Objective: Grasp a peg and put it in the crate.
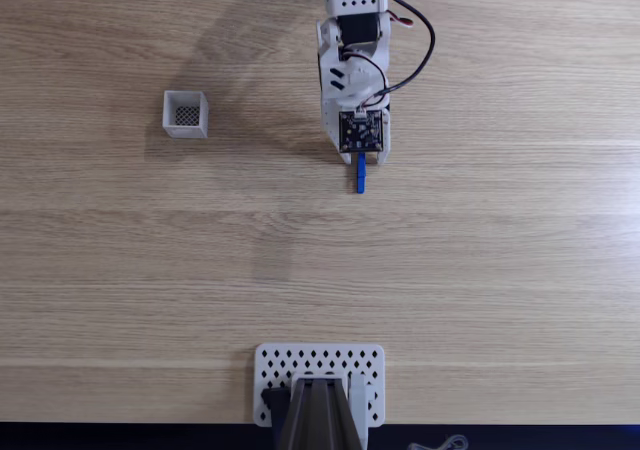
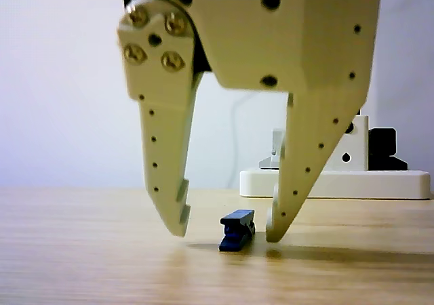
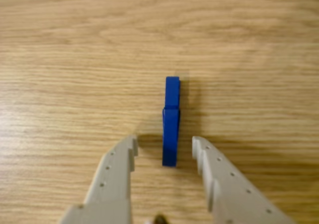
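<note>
I should next use my gripper to grab the bright blue peg by one of its ends, to put the peg in the crate.
The blue peg lies flat on the wooden table, its near end between my two fingertips. My gripper is open, down at the table, one finger on each side of the peg and neither touching it. In the other view the peg rests on the wood just left of the right fingertip, and the gripper's fingertips are down at the surface. In the fixed view the peg sticks out below the gripper. The small white crate with a dark mesh bottom stands far to the left.
A white perforated plate with diamond holes sits at the table's near edge in the fixed view, with a dark mount on it. That plate appears behind the gripper in the other view. Bare wood lies between peg and crate.
</note>
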Robot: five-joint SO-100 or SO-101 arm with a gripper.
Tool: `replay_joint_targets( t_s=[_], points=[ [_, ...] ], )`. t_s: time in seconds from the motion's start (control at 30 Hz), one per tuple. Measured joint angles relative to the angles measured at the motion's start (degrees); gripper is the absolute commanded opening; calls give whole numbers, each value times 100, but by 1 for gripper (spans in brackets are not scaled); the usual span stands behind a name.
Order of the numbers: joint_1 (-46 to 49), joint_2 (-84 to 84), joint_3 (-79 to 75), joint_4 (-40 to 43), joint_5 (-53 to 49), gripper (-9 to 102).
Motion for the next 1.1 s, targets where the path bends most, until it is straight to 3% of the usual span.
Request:
replay_joint_targets(
  t_s=[0.1, 0.2, 0.53, 0.73, 0.97, 1.1],
  points=[
    [0, -44, -35, -18, 0, 11],
    [0, -44, -35, -18, 0, -2],
    [-97, 9, 176, -404, 35, -1],
    [185, 914, 1406, -2259, -9, -1],
    [1450, 1740, 3243, -5098, 26, -1],
    [2074, 1837, 3630, -6082, 0, -1]
  ],
)
